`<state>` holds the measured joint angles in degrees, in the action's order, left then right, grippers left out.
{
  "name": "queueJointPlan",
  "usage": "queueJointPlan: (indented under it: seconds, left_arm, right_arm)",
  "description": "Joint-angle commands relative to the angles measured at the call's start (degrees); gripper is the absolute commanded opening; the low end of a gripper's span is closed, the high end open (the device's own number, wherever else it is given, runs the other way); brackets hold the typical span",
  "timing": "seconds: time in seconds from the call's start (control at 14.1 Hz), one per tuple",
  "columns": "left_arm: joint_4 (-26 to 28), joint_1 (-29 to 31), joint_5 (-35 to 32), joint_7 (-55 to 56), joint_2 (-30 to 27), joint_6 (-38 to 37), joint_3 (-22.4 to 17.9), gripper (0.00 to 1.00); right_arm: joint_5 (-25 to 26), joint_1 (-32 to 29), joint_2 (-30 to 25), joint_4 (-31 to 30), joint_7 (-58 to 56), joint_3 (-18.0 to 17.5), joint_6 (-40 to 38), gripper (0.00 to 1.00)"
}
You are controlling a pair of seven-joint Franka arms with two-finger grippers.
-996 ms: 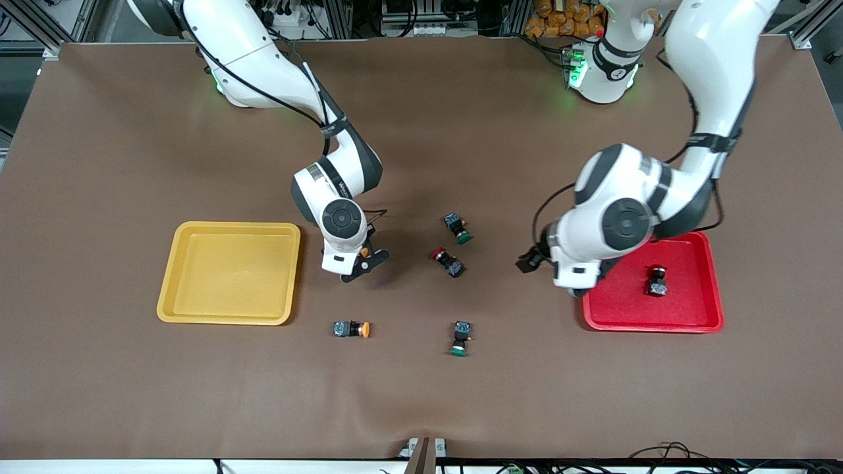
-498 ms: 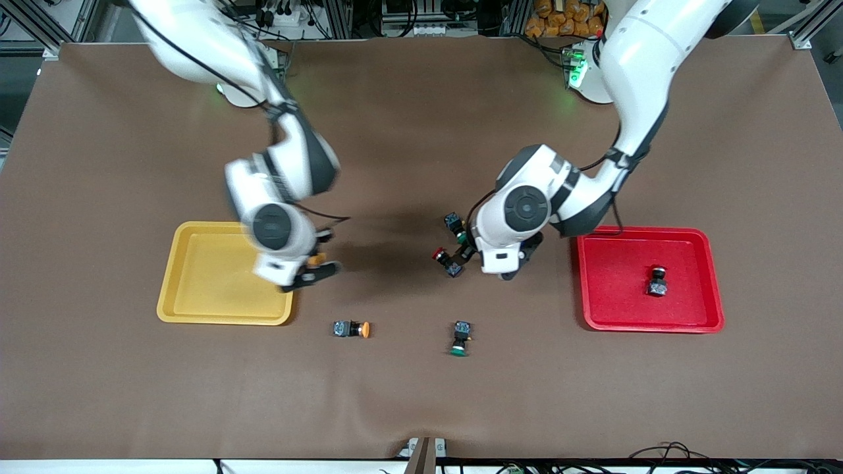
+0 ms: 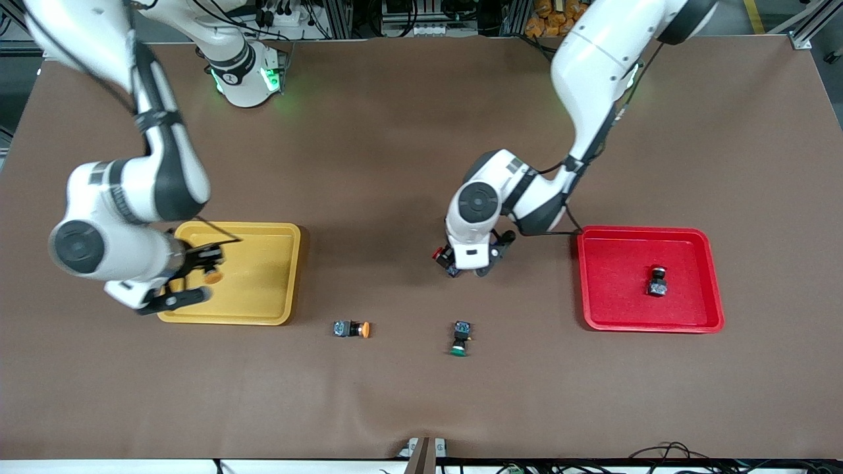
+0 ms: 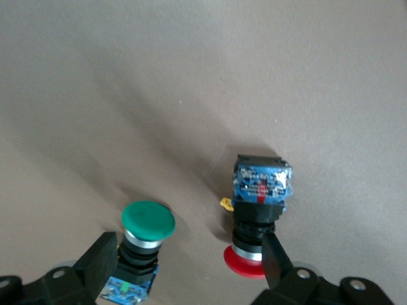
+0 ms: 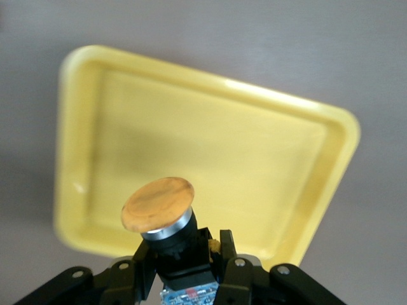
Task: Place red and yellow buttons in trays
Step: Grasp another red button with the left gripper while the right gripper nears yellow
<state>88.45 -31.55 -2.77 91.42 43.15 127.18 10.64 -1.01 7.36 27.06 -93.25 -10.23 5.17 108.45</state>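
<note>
The green-capped button (image 4: 147, 222) is by one of my fingers and the red-capped button's body (image 4: 261, 184) is ahead of the other, so my fingers would miss if I closed now. My left gripper should first move toward the red-capped button's body and then close on it.
My right gripper (image 3: 197, 276) is shut on an orange-yellow-capped button (image 3: 212, 276) and holds it over the yellow tray (image 3: 257, 270). In the right wrist view the button (image 5: 159, 210) sits between the fingers with the yellow tray (image 5: 254, 152) below it. My left gripper (image 3: 469, 266) is open, low over a red-capped button (image 3: 439, 253) at the table's middle. In the left wrist view one of its fingers (image 4: 275, 257) is by a green-capped button (image 4: 146, 225) and that red button's body is ahead of the other finger. Another red-capped button (image 3: 656, 281) lies in the red tray (image 3: 612, 296). A second orange-yellow-capped button (image 3: 352, 328) lies on the table.
Another green-capped button (image 3: 460, 338) lies on the brown table nearer the front camera than my left gripper. The green button by my left gripper is hidden under the arm in the front view.
My right arm has carried the orange-yellow button from the table's middle to over the yellow tray. My left arm has swung from the red tray to the red and green buttons at the middle.
</note>
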Motion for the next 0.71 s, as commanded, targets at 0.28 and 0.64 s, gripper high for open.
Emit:
queueJointPlan:
  seconds: [0.28,0.64]
  left_arm:
    - [-6.27,-0.01,-0.04,-0.1,1.06,0.34,-1.32,1.0]
    - [-6.45,-0.27,-0.13,-1.16,3.86,2.98,-2.99,1.0]
  right_arm:
    - [0.48,-3.93,10.29,-4.83,-4.17,-1.04,15.89,0.0]
    - [0.4,-4.9,9.94,-7.92,-4.63,-1.04,19.61,1.0]
